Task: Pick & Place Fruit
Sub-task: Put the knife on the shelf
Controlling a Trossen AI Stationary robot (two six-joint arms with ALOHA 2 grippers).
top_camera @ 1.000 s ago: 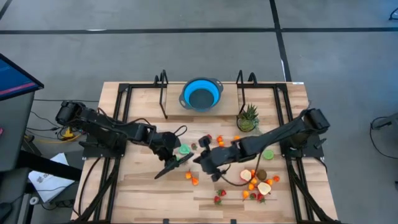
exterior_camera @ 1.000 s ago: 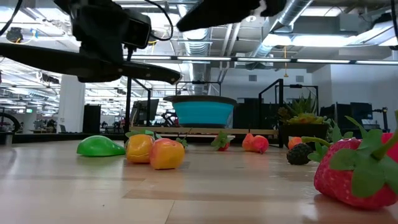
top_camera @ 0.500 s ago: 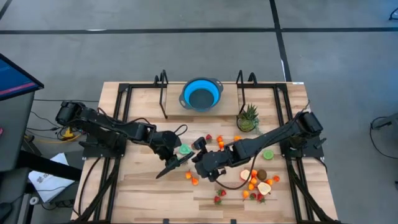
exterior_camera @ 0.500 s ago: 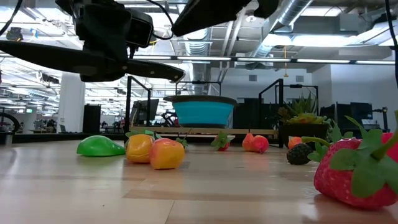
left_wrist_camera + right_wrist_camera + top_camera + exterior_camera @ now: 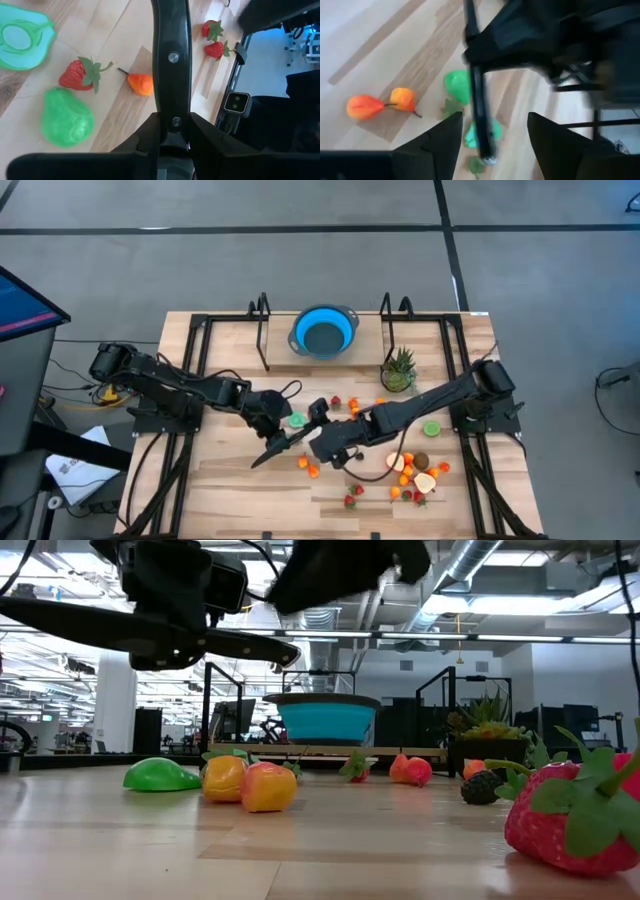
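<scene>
My right gripper should grab the black tool by its riveted handle next, to move it away from the fruit (image 5: 365, 107).
Toy fruit lies scattered on the wooden table: a green pear (image 5: 297, 420) (image 5: 66, 118), strawberries (image 5: 80, 75) (image 5: 335, 402), orange pieces (image 5: 308, 467) (image 5: 402, 98) and a cluster at the right (image 5: 415, 475). My left gripper (image 5: 268, 412) (image 5: 172, 126) is shut on a long flat black tool (image 5: 272, 450) (image 5: 150, 632) above the table's middle. My right gripper (image 5: 321, 418) (image 5: 492, 135) hovers open just right of it, above the pear, with nothing between its fingers. My left gripper pinches one end of the black tool's riveted handle (image 5: 172, 120) between its two fingers. The tool runs crosswise to the fingers, sticking out past them on both sides. It hangs about level, clear of the table and the fruit.
A blue bowl (image 5: 324, 332) stands at the far middle edge, between two black posts. A spiky green plant (image 5: 399, 370) is to its right. A big strawberry (image 5: 575, 815) lies close to the low camera. The near left of the tabletop is bare wood.
My right gripper has moved toward the table's left, closer to the left gripper's black tool, and has opened. The left gripper and its tool have kept still. No fruit has moved.
</scene>
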